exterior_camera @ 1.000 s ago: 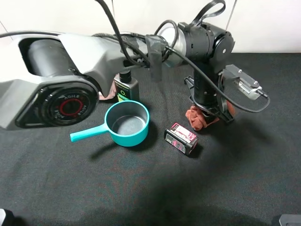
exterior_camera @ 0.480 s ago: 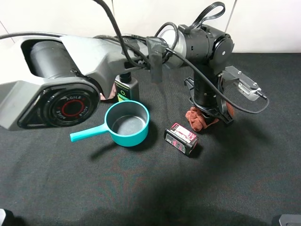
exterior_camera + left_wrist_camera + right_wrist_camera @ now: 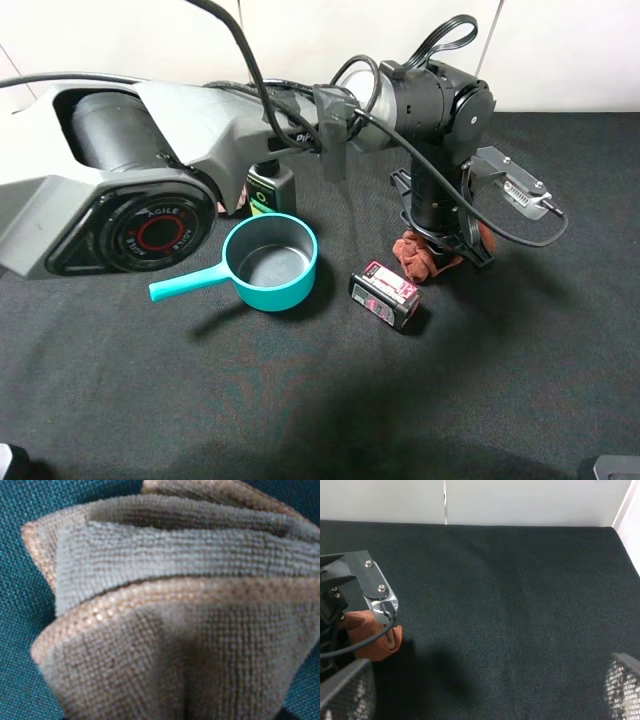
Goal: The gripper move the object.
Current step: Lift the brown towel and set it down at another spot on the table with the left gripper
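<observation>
The crumpled red-brown cloth (image 3: pixel 424 252) rests with its lower folds on the black table and would stay there, so it is time for my left gripper to open now.
A crumpled red-brown cloth (image 3: pixel 424 252) lies on the black table right of centre. My left gripper (image 3: pixel 438 240) reaches across from the left and stands straight down on it; its fingers are buried in the folds and the cloth looks bunched up between them. The left wrist view is filled by the cloth (image 3: pixel 170 610) seen very close. The cloth also shows in the right wrist view (image 3: pixel 370 639), under the left arm. My right gripper (image 3: pixel 485 685) is open and empty, well apart from the cloth, with its mesh-covered fingers (image 3: pixel 347 690) spread wide.
A teal saucepan (image 3: pixel 270 262) with its handle to the left sits at centre-left. A black bottle with a green label (image 3: pixel 268 186) stands behind it. A small black box with a pink label (image 3: pixel 385 296) lies just left of the cloth. A white wall runs along the table's back edge.
The left arm's wrist has shifted slightly down over the cloth, and the cloth has bunched a little with it. Nothing else has moved.
</observation>
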Controlling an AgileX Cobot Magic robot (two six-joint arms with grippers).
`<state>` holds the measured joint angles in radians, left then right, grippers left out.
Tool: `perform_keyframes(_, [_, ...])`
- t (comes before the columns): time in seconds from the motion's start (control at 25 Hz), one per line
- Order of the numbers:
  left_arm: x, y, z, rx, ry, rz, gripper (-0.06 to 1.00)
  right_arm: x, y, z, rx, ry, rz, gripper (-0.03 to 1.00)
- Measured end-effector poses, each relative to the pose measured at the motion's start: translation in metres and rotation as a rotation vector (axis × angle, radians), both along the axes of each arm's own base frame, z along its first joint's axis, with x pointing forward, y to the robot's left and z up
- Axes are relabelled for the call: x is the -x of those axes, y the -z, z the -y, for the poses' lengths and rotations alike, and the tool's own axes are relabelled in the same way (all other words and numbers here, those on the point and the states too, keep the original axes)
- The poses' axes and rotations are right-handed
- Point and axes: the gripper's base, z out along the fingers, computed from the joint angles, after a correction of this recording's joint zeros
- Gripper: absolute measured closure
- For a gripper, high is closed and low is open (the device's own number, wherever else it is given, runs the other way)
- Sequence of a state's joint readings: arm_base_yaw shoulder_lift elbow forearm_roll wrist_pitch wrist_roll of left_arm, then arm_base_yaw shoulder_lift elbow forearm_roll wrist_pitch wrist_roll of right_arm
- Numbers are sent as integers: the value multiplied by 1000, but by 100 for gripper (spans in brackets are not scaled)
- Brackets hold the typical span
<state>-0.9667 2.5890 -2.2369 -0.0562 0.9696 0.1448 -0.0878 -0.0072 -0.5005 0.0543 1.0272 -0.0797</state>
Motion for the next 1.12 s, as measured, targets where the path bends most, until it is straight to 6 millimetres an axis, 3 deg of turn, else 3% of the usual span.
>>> perform_keyframes(0.72, [0, 0, 0, 0, 0, 0, 55, 0, 0, 0, 0, 0, 0, 27])
perform_keyframes(1.12, [-1, 0, 1, 9, -1, 7, 25, 0, 0, 0, 0, 0, 0, 27])
